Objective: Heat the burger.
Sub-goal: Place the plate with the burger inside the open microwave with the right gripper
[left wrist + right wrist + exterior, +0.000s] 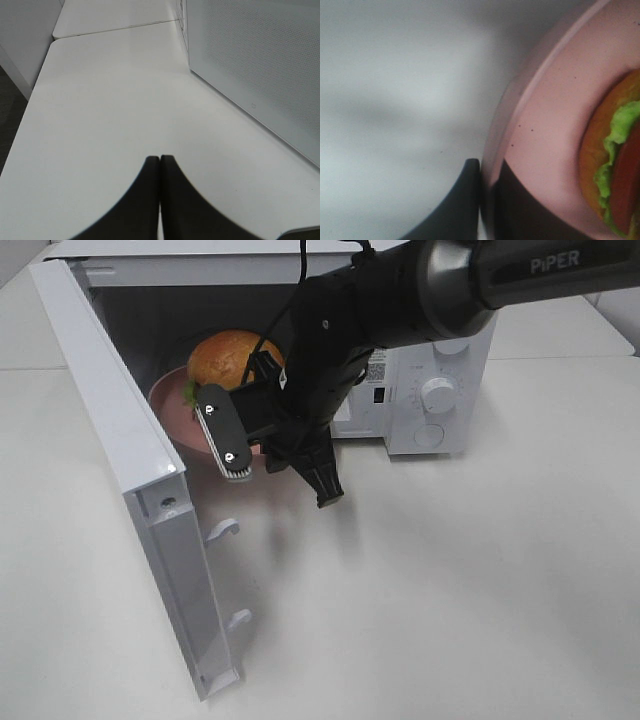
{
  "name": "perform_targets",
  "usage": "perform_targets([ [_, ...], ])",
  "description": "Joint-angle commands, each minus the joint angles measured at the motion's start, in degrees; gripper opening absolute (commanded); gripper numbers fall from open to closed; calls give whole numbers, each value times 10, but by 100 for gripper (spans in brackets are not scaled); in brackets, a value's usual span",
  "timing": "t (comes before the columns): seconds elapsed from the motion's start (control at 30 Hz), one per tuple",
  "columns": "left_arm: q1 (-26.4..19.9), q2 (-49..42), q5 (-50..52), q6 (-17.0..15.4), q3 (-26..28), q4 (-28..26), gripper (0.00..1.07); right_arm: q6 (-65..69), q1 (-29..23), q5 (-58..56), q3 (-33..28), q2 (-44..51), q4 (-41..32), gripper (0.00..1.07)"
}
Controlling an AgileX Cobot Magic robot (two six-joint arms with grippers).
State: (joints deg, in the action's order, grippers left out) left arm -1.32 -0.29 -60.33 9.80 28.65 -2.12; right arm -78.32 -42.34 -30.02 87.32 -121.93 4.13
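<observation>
My right gripper holds the pink plate, and its near rim overhangs the microwave's front edge. My right gripper needs to keep holding the plate and move it about 9 cm farther into the microwave, toward the side with the knobs, before it's time to let go.
The burger, golden bun with green lettuce at its edge, rests on a pink plate in the mouth of the open microwave. My right gripper reaches in from the right and is shut on the plate's near rim. The right wrist view shows the pink plate with its rim pinched in the right gripper, and the burger beside it with lettuce and tomato showing. My left gripper is shut and empty, well above the white table outside the door; the exterior view does not show it.
The microwave door stands swung wide to the left, its latch hooks facing the table. Its perforated outer face is close beside the left gripper. The control dials are to the right of the cavity. White table lies in front.
</observation>
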Motion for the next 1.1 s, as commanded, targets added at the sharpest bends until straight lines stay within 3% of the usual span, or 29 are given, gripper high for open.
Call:
perform_targets([
  [0.03,-1,-13,7,-1,-1,-4,0,38,3,1,39,-11,2,0],
  [0.17,-1,-13,7,-1,-1,-4,0,73,3,-42,107,-50,5,0],
  [0.2,-1,-13,7,-1,-1,-4,0,101,3,-63,153,-77,5,0],
  [0.3,-1,-13,7,-1,-1,-4,0,116,3,-69,171,-87,10,0],
  [0.6,-1,-13,7,-1,-1,-4,0,206,29,-122,302,-162,28,0],
  [1.0,-1,-13,7,-1,-1,-4,0,243,33,-132,331,-180,13,0],
  [1.1,-1,-13,7,-1,-1,-4,0,273,33,-138,331,-180,13,9],
])
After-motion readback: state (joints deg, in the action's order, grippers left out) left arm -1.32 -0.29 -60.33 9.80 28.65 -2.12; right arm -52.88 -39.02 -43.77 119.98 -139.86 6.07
